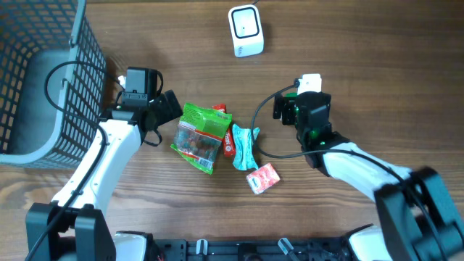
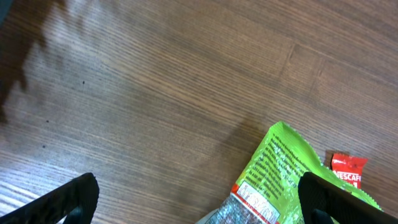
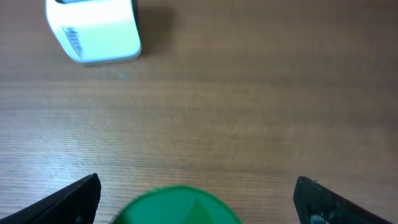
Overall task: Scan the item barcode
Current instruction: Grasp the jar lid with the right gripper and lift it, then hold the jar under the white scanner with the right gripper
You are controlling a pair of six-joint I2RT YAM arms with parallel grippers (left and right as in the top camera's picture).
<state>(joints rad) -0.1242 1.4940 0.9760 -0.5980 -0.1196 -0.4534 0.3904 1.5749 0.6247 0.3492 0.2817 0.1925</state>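
Observation:
My right gripper grabs the round green item by opposite sides of its green top (image 1: 291, 95) (image 3: 178, 207) next, which leaves its barcode uncovered to scan.
A white barcode scanner (image 1: 245, 30) stands at the back of the wooden table; it also shows at the top left of the right wrist view as a white box (image 3: 93, 31). My right gripper (image 1: 280, 109) is open, and a round green item (image 3: 180, 205) sits low between its fingers (image 3: 79, 198) without touching either. A green snack bag (image 1: 201, 134) lies mid-table. My left gripper (image 1: 168, 118) is open just left of it, one finger (image 2: 326, 198) hovering over the green bag (image 2: 280, 165).
A red sachet (image 1: 228, 140), a teal packet (image 1: 245, 145) and a pink packet (image 1: 262, 178) lie beside the bag. The red sachet (image 2: 348, 169) also shows in the left wrist view. A dark wire basket (image 1: 43, 72) fills the left side.

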